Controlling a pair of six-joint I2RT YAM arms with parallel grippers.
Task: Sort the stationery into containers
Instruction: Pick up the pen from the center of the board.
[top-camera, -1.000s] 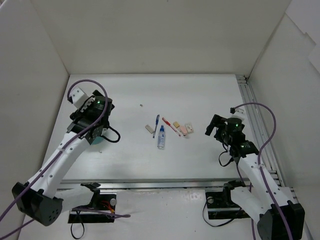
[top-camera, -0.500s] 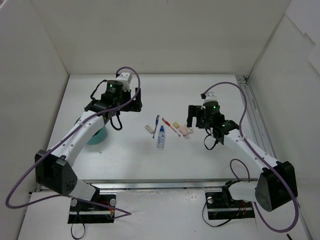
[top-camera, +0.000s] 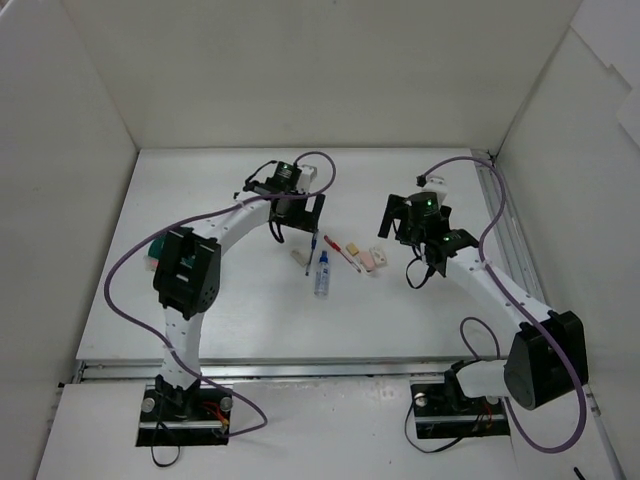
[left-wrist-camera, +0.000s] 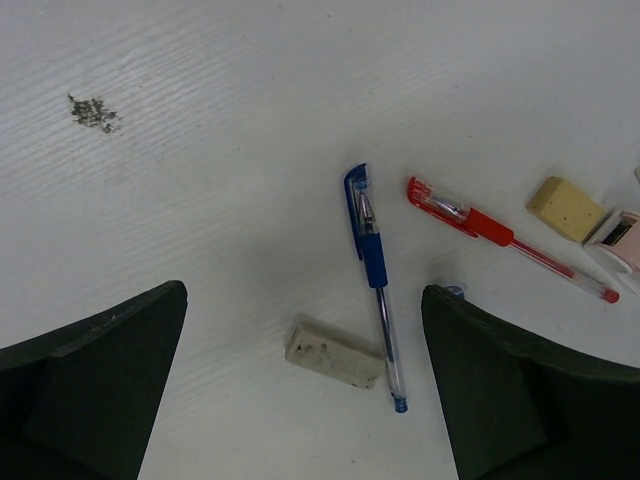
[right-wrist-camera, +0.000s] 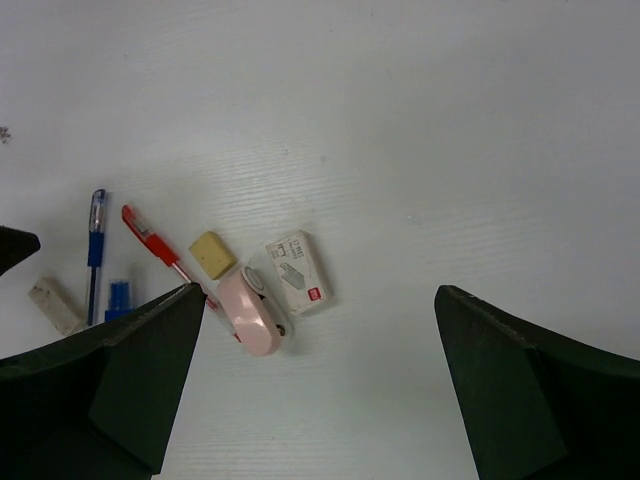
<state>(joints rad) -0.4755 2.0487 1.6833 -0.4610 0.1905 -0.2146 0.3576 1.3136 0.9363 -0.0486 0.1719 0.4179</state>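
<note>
I should reach the blue pen with my left gripper and pick it up across its end with the cap (top-camera: 314, 240). The pen's body then stays free to go down into the teal container.
The stationery lies in a small cluster mid-table: a white eraser (top-camera: 298, 258), a blue pen (top-camera: 312, 250), a blue-capped white tube (top-camera: 322, 275), a red pen (top-camera: 343, 253), a tan eraser (top-camera: 352, 248), a pink piece (top-camera: 368, 260) and a small white box (top-camera: 378, 255). My left gripper (top-camera: 298, 214) hangs open just behind them; its view shows the white eraser (left-wrist-camera: 333, 352) and the blue pen (left-wrist-camera: 372, 255) between its fingers (left-wrist-camera: 100, 385). My right gripper (top-camera: 402, 225) is open beside the cluster's right end, over bare table near the pink piece (right-wrist-camera: 250, 312) and white box (right-wrist-camera: 298, 272). A teal container (top-camera: 156, 249) peeks out behind the left arm.
White walls enclose the table on the left, back and right. A metal rail (top-camera: 515, 250) runs along the right side. A small dark smudge (left-wrist-camera: 92, 111) marks the table behind the pens. The left arm's purple cable (top-camera: 125, 270) loops out to the left.
Both arms have swung in toward the middle. The left gripper went from over the teal container rightward to the pens. The right gripper moved left and farther back, up to the erasers.
</note>
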